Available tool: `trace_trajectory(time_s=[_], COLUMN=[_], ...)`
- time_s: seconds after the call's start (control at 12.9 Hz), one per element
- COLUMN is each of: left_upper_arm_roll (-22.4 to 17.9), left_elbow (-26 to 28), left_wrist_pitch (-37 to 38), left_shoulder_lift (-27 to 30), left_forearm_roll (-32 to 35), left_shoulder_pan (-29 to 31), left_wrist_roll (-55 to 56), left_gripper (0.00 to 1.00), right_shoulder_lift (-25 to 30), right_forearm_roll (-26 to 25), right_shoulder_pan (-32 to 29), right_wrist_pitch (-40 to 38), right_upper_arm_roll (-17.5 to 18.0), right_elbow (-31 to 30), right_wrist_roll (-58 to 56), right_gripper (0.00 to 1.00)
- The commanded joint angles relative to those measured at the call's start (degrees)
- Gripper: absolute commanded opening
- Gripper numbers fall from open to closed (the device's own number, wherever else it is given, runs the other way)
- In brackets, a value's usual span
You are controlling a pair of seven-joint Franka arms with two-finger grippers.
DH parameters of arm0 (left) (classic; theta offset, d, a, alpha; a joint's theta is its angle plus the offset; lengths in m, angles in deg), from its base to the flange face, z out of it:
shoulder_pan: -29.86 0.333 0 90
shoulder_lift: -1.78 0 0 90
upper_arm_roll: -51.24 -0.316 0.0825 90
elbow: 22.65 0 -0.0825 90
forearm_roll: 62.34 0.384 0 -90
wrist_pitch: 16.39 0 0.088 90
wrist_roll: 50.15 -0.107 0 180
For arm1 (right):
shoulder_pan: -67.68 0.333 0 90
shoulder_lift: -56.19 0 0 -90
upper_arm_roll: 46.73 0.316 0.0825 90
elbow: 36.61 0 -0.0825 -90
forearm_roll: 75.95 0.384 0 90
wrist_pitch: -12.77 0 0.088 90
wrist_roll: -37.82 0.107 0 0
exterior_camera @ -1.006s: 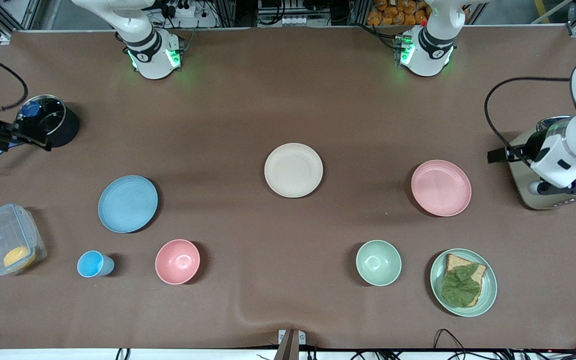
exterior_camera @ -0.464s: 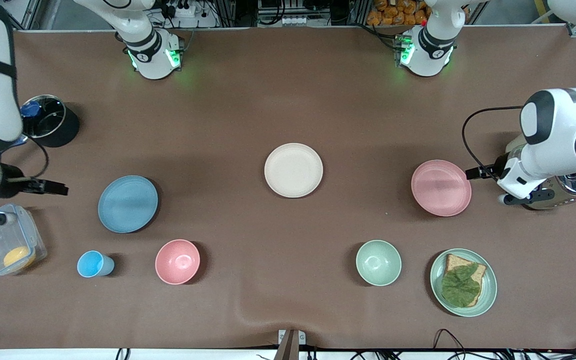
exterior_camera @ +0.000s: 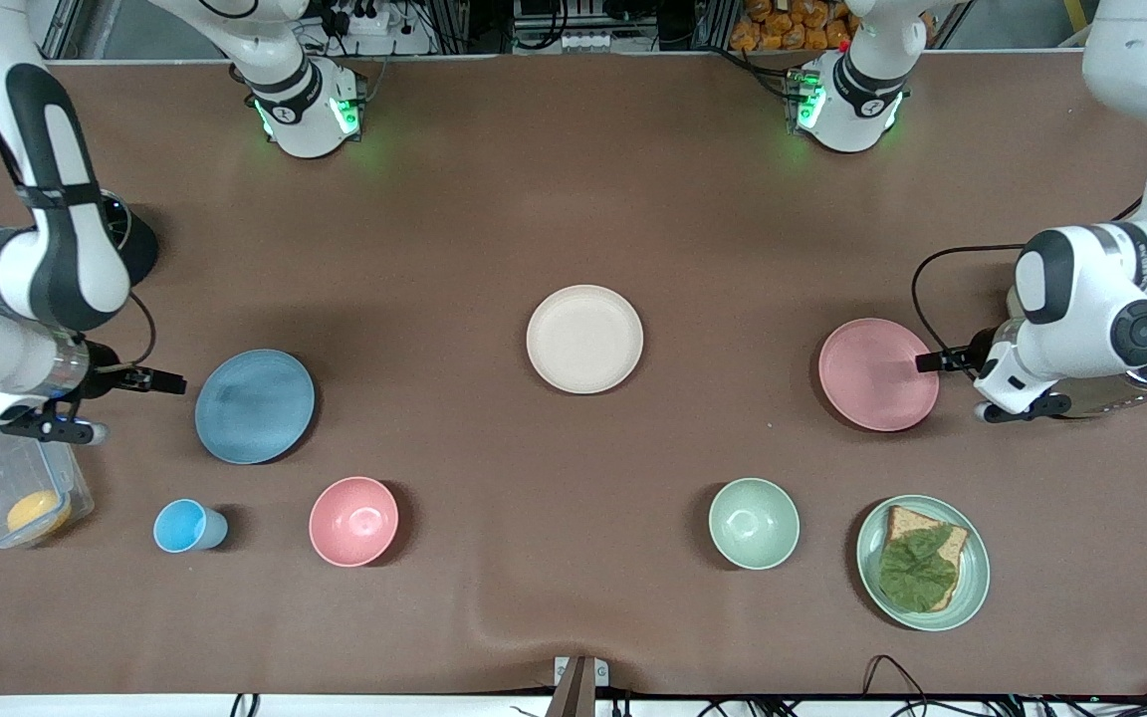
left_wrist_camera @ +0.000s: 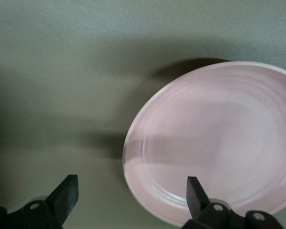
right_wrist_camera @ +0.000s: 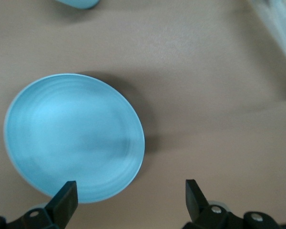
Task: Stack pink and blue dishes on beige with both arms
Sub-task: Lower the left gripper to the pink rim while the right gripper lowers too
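The right gripper grabs the blue plate by its rim (exterior_camera: 198,410) next, to stack the blue plate on the beige plate (exterior_camera: 584,339).
The beige plate (exterior_camera: 584,339) lies at the table's middle with nothing on it. The pink plate (exterior_camera: 878,374) lies toward the left arm's end, the blue plate (exterior_camera: 255,405) toward the right arm's end. My left gripper (exterior_camera: 930,361) hangs open over the pink plate's outer rim. In the left wrist view one finger is over the pink plate (left_wrist_camera: 214,143) and the left gripper (left_wrist_camera: 133,191) spans its edge. My right gripper (exterior_camera: 167,380) is open over the table just beside the blue plate. The right wrist view shows the blue plate (right_wrist_camera: 74,136) ahead of the right gripper (right_wrist_camera: 129,195).
Nearer the front camera stand a blue cup (exterior_camera: 185,526), a pink bowl (exterior_camera: 353,521), a green bowl (exterior_camera: 754,523) and a green plate with bread (exterior_camera: 922,563). A clear container (exterior_camera: 11,488) and a black pot (exterior_camera: 140,249) sit at the right arm's end, a toaster (exterior_camera: 1146,396) at the left arm's.
Both arms have swung in from the table's ends. The left gripper has come to the pink plate's rim, the right gripper up beside the blue plate. Plates have not moved.
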Motion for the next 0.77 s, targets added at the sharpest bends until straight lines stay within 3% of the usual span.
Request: trace_trajectory(time_s=[0.0, 0.23, 0.7], left_upper_arm_roll=[0.26, 0.18, 0.09], left_elbow=[-1.22, -1.93, -2.02], left_wrist_pitch=[-0.61, -0.61, -1.66], left_shoulder_lift=[-1.88, -3.64, -4.96], left_forearm_roll=[-1.49, -1.40, -0.79], left_shoulder_pan=[0.25, 0.34, 0.43], left_wrist_roll=[-0.28, -0.63, -0.98], left_gripper=[1.00, 0.94, 0.81], right_shoulder_lift=[-6.21, -11.24, -12.31], right_forearm_roll=[0.23, 2.94, 2.95], right_shoulder_pan=[-1.11, -0.33, -1.38], right_wrist_pitch=[4.57, 9.15, 8.72], right_upper_arm_roll=[0.87, 1.13, 1.13], right_elbow=[1.44, 1.63, 1.63], right_wrist_roll=[0.11, 0.11, -1.83], right_gripper=[1.00, 1.00, 1.00])
